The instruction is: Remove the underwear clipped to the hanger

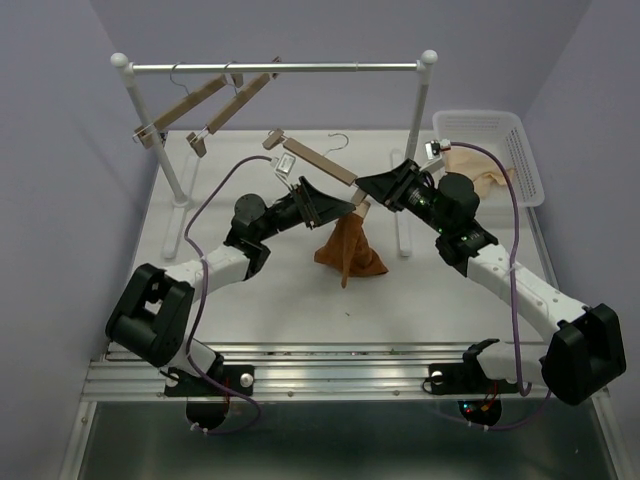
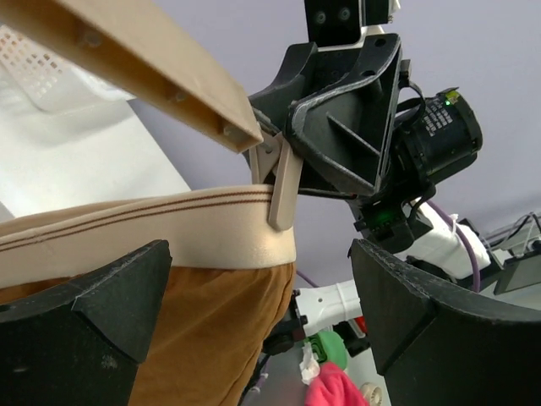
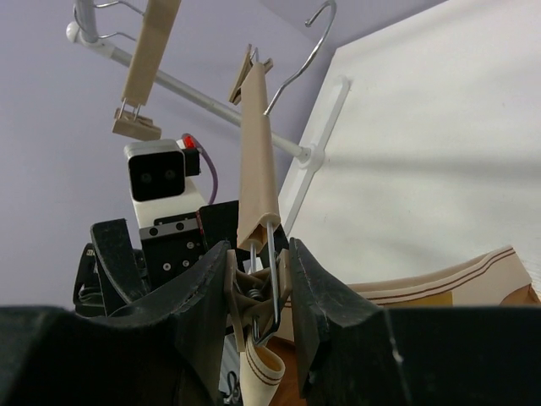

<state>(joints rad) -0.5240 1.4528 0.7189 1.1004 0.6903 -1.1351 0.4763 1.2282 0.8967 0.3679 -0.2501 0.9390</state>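
Observation:
The robot's left gripper will next take the underwear (image 1: 350,250) by the end of the waistband beside the clip, so the clip stays free to open for removal.
The wooden hanger (image 1: 320,160) is held tilted in the air above the table, its wire hook free. The rust-brown underwear (image 1: 350,250) hangs bunched from the clip at its lower right end, with its bottom on the table. My right gripper (image 1: 375,187) is shut on that clip (image 3: 258,292), its fingers pressing the clip's two sides. In the left wrist view the clip (image 2: 283,182) bites the cream waistband below the bar (image 2: 144,59). My left gripper (image 2: 260,254) is open, its fingers wide on either side of the underwear (image 2: 203,321); it sits just left of the clip (image 1: 325,205).
A clothes rack (image 1: 280,68) stands at the back with two more wooden hangers (image 1: 190,105) on its rail. A white basket (image 1: 505,130) at the back right holds a pale cloth (image 1: 480,168). The rack's right post foot (image 1: 402,215) stands close behind the right gripper.

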